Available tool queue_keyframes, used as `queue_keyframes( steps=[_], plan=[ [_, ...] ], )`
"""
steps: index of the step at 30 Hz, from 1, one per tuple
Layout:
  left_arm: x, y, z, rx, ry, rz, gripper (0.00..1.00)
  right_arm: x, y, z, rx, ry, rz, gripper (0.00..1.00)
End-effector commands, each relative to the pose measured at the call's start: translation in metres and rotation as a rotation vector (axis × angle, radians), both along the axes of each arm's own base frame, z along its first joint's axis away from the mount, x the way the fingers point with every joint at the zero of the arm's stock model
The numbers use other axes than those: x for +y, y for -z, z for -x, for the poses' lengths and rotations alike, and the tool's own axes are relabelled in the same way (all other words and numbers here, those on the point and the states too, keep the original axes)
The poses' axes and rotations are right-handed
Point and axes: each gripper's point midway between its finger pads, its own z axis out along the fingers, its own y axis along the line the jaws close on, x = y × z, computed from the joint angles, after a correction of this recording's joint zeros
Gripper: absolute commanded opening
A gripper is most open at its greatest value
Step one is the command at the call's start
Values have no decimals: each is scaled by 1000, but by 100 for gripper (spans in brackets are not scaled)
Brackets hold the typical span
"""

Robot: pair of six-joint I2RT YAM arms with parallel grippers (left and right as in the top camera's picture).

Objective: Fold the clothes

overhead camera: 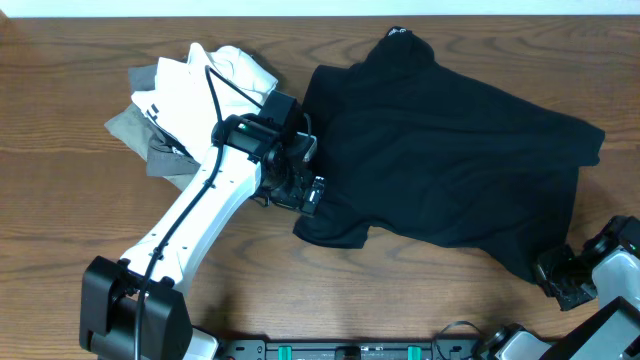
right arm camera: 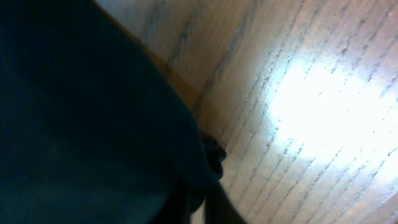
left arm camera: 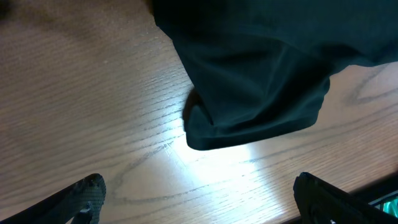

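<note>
My left gripper should next grab the black T-shirt [overhead camera: 450, 150] by its sleeve's near edge, opposite my right gripper's corner, to fold it.
A black T-shirt [overhead camera: 450, 150] lies spread and rumpled across the middle and right of the table. My left gripper [overhead camera: 305, 190] hovers at its left edge by a sleeve. In the left wrist view that gripper [left arm camera: 199, 205] is open wide and empty, with the black sleeve [left arm camera: 255, 93] just ahead of the fingers. My right gripper [overhead camera: 560, 275] is at the shirt's near right corner. In the right wrist view the right gripper [right arm camera: 208, 202] is shut on a bunch of the black fabric [right arm camera: 93, 124], which hides most of the fingers.
A pile of white and grey garments [overhead camera: 190, 90] lies at the far left, behind my left arm. The table is bare wood [overhead camera: 400, 290] in front of the shirt. The table's near edge runs along the bottom of the overhead view.
</note>
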Motion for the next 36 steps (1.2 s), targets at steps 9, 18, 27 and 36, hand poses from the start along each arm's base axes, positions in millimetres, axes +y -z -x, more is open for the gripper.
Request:
queue_keyframes(
  steps=[9, 18, 27, 36],
  plan=[
    [0, 1, 3, 27, -27, 5, 98, -83, -102, -41, -146, 121, 144, 1],
    [-44, 7, 33, 175, -30, 241, 98, -75, -110, -44, -163, 94, 98, 1],
    [-84, 51, 68, 252, -63, 295, 98, -71, -110, -47, -182, 77, 78, 1],
    [-98, 87, 70, 289, -131, 286, 74, -68, -111, -51, -204, 73, 58, 1]
  ],
)
